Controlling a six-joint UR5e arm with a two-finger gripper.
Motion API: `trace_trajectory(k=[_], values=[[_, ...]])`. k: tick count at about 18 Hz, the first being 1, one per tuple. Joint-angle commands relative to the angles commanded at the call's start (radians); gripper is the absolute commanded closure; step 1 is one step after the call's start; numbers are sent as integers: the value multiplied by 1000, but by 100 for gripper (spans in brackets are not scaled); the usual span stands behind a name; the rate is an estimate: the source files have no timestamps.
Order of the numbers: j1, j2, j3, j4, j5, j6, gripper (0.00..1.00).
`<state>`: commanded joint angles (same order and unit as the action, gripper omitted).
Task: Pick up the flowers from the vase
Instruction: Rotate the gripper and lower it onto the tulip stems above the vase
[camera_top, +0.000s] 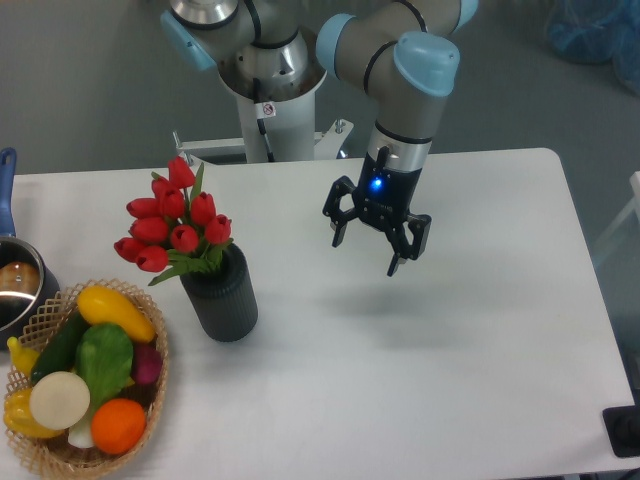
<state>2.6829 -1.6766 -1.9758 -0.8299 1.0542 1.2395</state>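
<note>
My gripper grabs the flowers (172, 222) by their stems next. Then it lifts the flowers out of the dark vase (221, 296).
The flowers (172, 222), a bunch of red tulip buds with green leaves, stand in the dark ribbed vase (221, 296) at the left middle of the white table (420, 380). My gripper (366, 253) hangs above the table's centre, well to the right of the vase and apart from it. Its jaws are spread open and hold nothing. A blue light glows on its wrist.
A wicker basket (40, 452) with toy fruit and vegetables sits at the front left, close to the vase. A metal pot (18, 288) with a blue handle is at the left edge. The robot's base (268, 100) stands behind the table.
</note>
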Motion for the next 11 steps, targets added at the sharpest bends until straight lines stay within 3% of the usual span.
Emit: trace_trajectory(k=[8, 11], values=[[18, -14, 12, 0, -244, 12, 0], [44, -14, 2, -2, -406, 8, 0]])
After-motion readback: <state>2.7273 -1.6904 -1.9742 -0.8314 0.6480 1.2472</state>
